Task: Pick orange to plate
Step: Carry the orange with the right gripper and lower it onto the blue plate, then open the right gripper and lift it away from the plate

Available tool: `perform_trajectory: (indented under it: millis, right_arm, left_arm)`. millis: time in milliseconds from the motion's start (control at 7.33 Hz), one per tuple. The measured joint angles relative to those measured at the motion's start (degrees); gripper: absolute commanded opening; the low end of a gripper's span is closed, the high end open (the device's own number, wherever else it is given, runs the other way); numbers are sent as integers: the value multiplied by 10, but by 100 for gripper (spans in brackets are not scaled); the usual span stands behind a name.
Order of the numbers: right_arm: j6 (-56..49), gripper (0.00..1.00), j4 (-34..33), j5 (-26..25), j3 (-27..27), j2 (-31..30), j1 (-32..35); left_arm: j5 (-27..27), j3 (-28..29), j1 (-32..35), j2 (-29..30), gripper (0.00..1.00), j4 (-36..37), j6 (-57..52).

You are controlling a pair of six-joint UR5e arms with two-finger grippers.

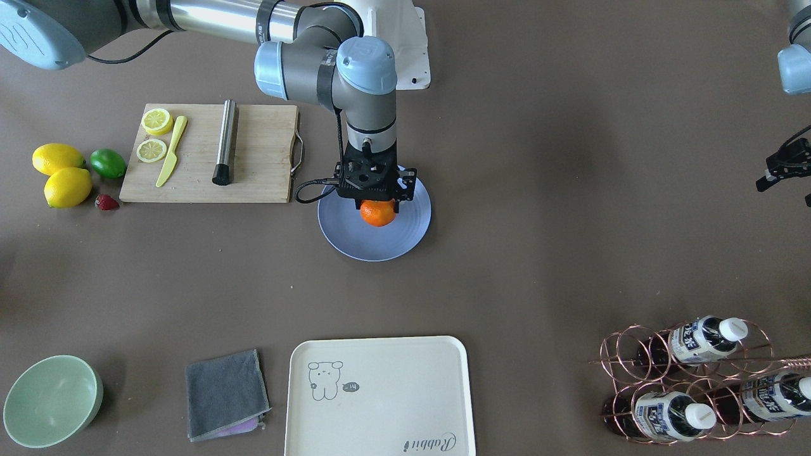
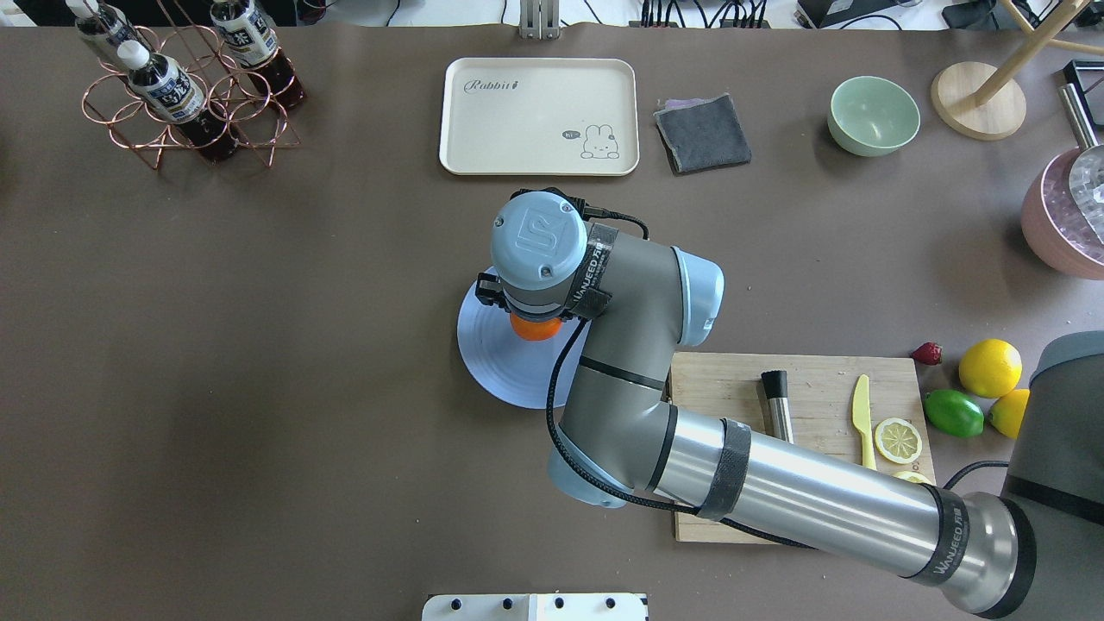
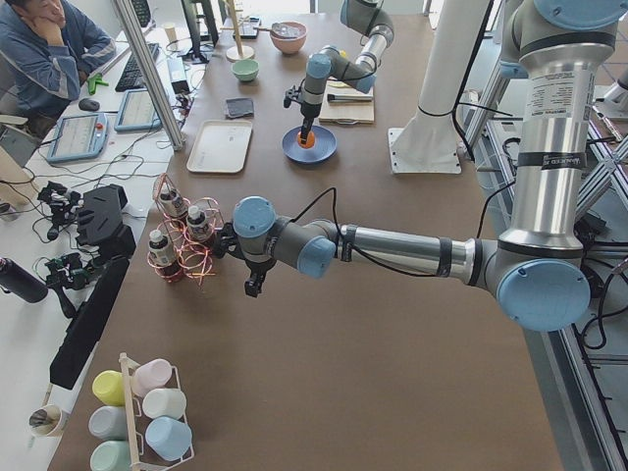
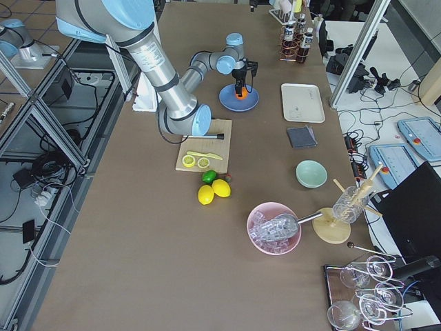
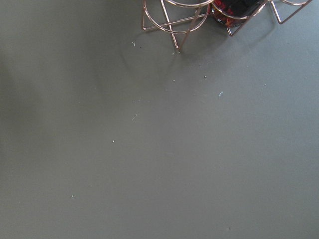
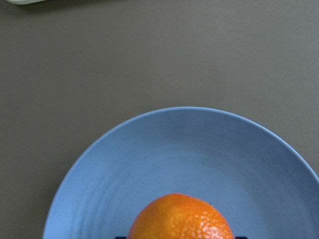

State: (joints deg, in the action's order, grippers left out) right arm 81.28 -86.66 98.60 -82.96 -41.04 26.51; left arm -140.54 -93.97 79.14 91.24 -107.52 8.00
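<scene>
The orange's bottom (image 1: 378,220) meets the flat middle of the plate, inside the plate's rim, and the orange would rest there, so the robot's right gripper needs to open.
The small bright orange (image 1: 377,214) is in the middle of the periwinkle-blue plate (image 1: 374,248), low over its surface or resting on it. My right gripper (image 1: 377,204) points straight down over it, with a dark finger tip against each side of the fruit in the right wrist view, so it is shut on the orange (image 6: 180,219). The plate (image 6: 174,144) fills the lower half of that view. My left gripper (image 1: 785,174) hangs far off beside the copper bottle rack (image 1: 690,380); it is open.
A wooden cutting board (image 1: 260,158) with lemon slices, a yellow knife and a steel tube lies beside the plate. Two lemons (image 1: 60,174), a lime (image 1: 108,163) and a strawberry sit past it. A cream tray (image 1: 380,396), grey cloth (image 1: 225,392) and green bowl (image 1: 51,400) line the operators' side.
</scene>
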Motion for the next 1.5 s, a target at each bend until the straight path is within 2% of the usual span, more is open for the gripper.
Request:
perform_trajectory:
  millis: [136,273,409,545,955,1227,1500]
  right_arm:
    - [0,0,0,0,4,0,-2]
    - [-1,23,0,0,6,-1,-4]
    - [-1,84,1,0,7,-1,-4]
    - [-1,100,1,-1,7,-2,-6]
    - [-15,100,5,-7,-8,-3,4]
    - [-53,100,-4,46,-41,-17,68]
    - [-184,100,-13,120,-113,-113,160]
  left_arm:
    - [0,0,0,0,98,0,0]
    - [0,0,0,0,98,0,0]
    - [0,0,0,0,98,0,0]
    - [0,0,0,0,98,0,0]
    - [1,2,0,2,98,4,0]
    - [3,2,6,8,98,16,0]
    - [5,4,24,8,98,21,-19]
